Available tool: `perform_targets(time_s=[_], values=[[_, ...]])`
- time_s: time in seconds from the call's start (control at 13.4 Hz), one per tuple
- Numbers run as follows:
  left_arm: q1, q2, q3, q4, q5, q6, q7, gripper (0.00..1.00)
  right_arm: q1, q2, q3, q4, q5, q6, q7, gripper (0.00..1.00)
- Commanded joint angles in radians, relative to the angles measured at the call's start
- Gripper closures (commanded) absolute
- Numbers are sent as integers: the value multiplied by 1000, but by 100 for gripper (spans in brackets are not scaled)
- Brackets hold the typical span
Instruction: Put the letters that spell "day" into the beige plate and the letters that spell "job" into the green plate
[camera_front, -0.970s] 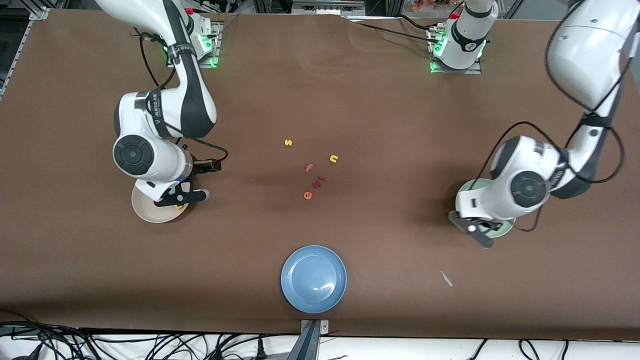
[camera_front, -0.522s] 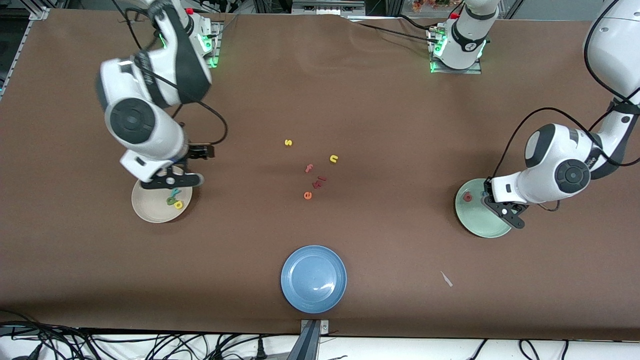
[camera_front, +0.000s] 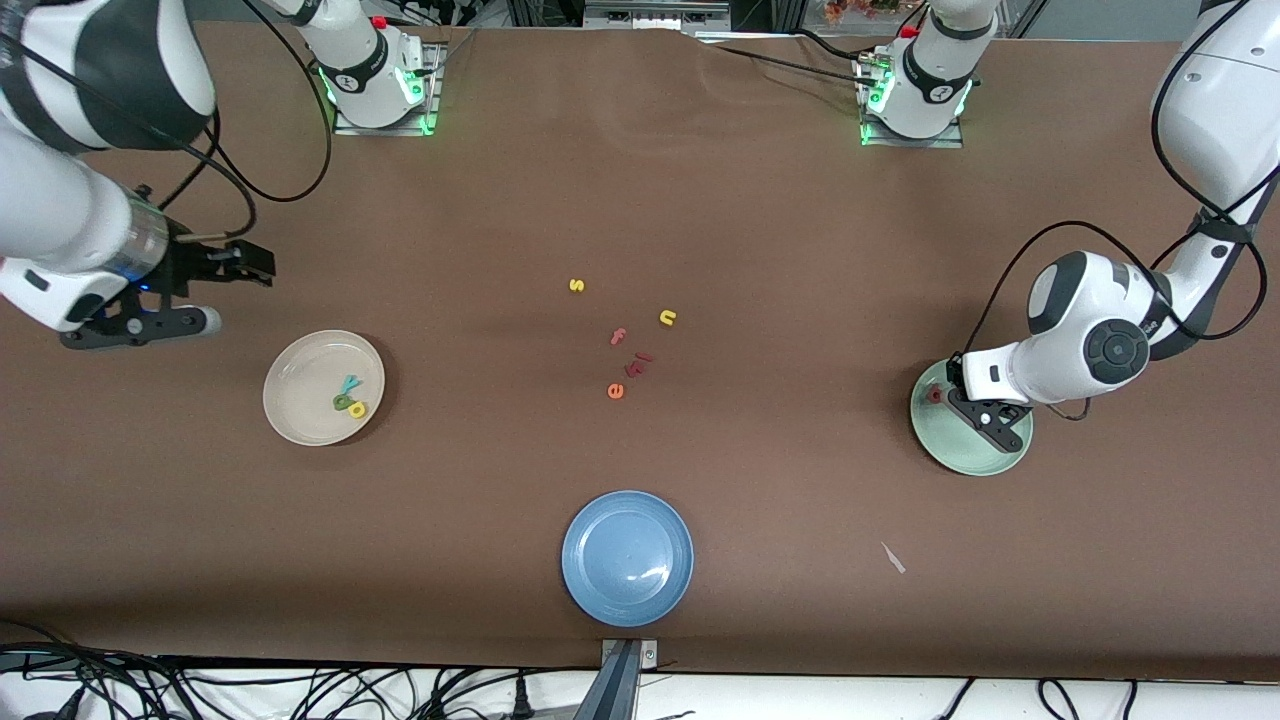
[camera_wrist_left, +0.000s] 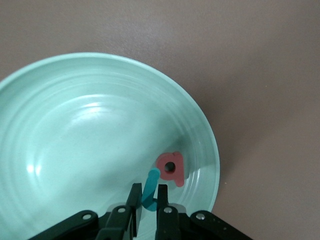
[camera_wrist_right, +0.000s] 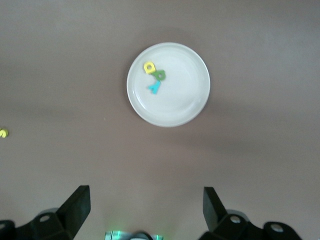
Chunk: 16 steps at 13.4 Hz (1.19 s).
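Note:
The teal j (camera_wrist_left: 150, 187) is inside the green plate next to the b, so my left gripper should open now and let it go.
The beige plate (camera_front: 300, 420) (camera_wrist_right: 192, 107) holds the teal y (camera_front: 349, 383) (camera_wrist_right: 154, 88), the olive d (camera_front: 342, 401) (camera_wrist_right: 159, 75) and the yellow a (camera_front: 358, 409) (camera_wrist_right: 149, 67), lying close together. My right gripper (camera_front: 140, 326) (camera_wrist_right: 145, 197) hangs open and empty over bare table at the right arm's end, off the plate. The green plate (camera_front: 955, 455) (camera_wrist_left: 60, 115) carries the pinkish-red b (camera_front: 935, 395) (camera_wrist_left: 170, 167). My left gripper (camera_front: 988, 422) (camera_wrist_left: 148, 191) is low over this plate, shut on the teal j (camera_wrist_left: 150, 187), which stands beside the b.
A blue plate (camera_front: 627, 557) sits near the table's front edge. Loose letters lie mid-table: yellow s (camera_front: 576, 285), yellow n (camera_front: 668, 318), salmon f (camera_front: 618, 336), dark red pieces (camera_front: 638, 362), orange e (camera_front: 615, 391). A paper scrap (camera_front: 893, 558) lies near the green plate.
My right arm has lifted off the beige plate and swung out toward its end of the table, uncovering the three letters. My left gripper has shifted over the green plate, still shut.

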Motion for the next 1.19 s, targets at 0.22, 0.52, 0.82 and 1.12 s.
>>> perform_targets(time_s=[0.22,0.52,0.82,1.12], values=[[7,6,-1,9,-6,9,11,100,-40,-53,-31,10,18,-74,5,0],[9,6,-1,10,-6,8,16,1,-34,-27,-68,18,67,-74,14,0],[12,-28,-36,87,-25,-99,8,0,-35,-25,-68,18,67,-71,14,0],[10,-30,-125,324,-124,-448,-2,0,-38,-21,-68,18,71,-27,14,0]])
